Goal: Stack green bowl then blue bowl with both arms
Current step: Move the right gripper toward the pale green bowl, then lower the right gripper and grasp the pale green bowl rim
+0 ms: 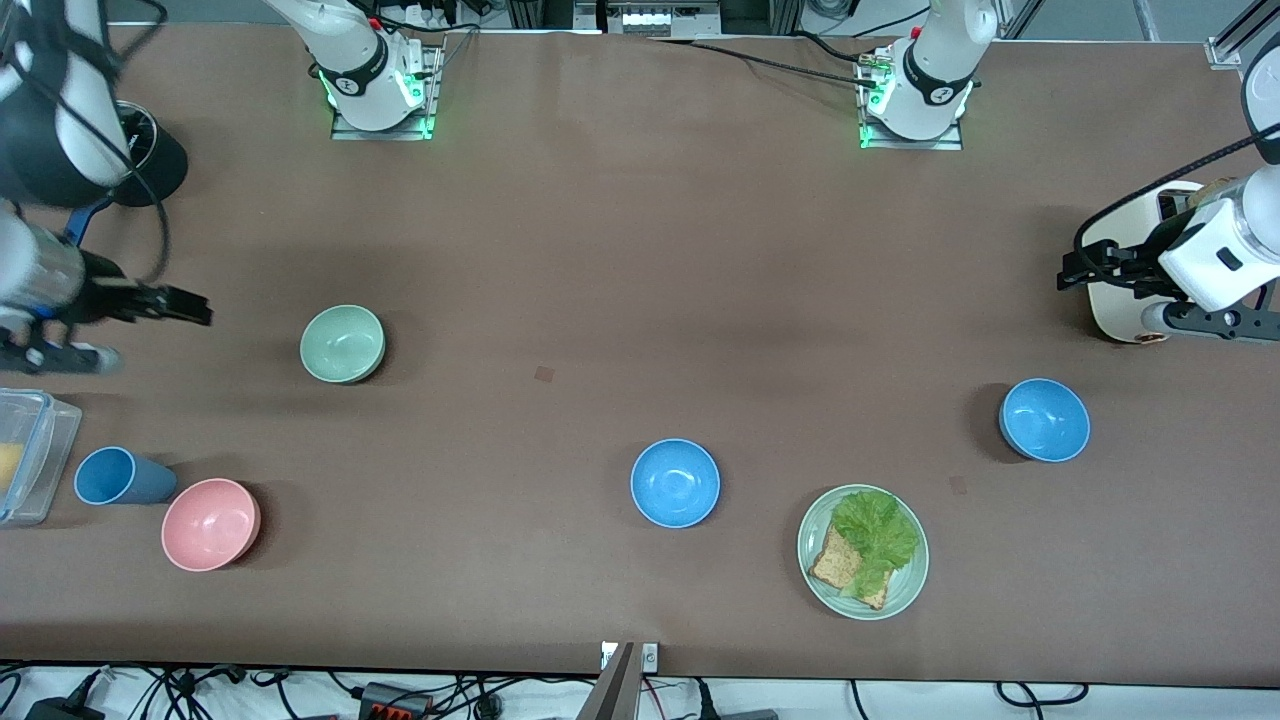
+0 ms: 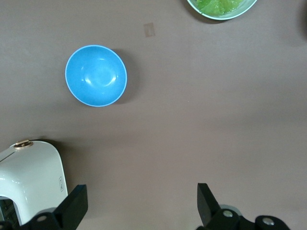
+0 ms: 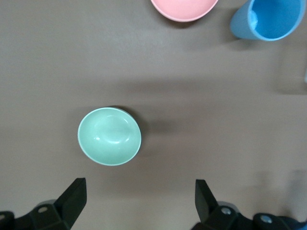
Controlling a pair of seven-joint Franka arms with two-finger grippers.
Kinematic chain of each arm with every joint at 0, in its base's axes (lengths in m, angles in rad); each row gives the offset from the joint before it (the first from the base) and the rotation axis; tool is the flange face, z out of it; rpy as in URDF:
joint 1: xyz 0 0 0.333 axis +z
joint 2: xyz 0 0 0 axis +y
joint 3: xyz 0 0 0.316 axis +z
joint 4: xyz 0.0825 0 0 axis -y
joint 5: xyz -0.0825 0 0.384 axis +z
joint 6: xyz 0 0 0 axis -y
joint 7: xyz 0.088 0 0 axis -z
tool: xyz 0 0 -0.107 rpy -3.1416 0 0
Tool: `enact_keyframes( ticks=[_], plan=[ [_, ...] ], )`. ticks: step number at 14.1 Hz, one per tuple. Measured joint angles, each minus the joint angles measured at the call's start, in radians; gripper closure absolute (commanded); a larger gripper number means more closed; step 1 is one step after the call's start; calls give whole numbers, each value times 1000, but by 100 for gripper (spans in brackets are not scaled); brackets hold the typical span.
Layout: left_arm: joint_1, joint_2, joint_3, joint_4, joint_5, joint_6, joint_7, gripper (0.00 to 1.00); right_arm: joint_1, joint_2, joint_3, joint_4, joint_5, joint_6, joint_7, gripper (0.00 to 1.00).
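The robot's right gripper should next grab the pale green bowl by its rim (image 1: 381,330) (image 3: 136,150), so that this bowl is stacked first.
The pale green bowl (image 1: 342,343) sits upright toward the right arm's end of the table and also shows in the right wrist view (image 3: 109,136). One blue bowl (image 1: 675,482) sits near the table's middle, nearer the front camera. A second blue bowl (image 1: 1044,419) sits toward the left arm's end and shows in the left wrist view (image 2: 96,75). My right gripper (image 1: 195,308) is open and empty, up beside the green bowl, apart from it (image 3: 140,201). My left gripper (image 1: 1075,268) (image 2: 142,206) is open and empty, up over the table by the second blue bowl.
A pink bowl (image 1: 210,523), a blue cup (image 1: 115,476) and a clear container (image 1: 25,455) stand at the right arm's end. A green plate (image 1: 915,575) bears lettuce and bread. A white appliance (image 1: 1130,290) stands under the left arm.
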Motion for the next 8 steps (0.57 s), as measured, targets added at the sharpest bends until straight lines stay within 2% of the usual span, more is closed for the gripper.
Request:
enact_keyframes(
  ticks=[4,8],
  plan=[
    [5,5,1,1,0,-2,0,0,2,148,1,-9,0,67,7,0],
    [9,7,1,1,0,-3,0,0,20,223,2,-77,0,144,7,0]
  ],
)
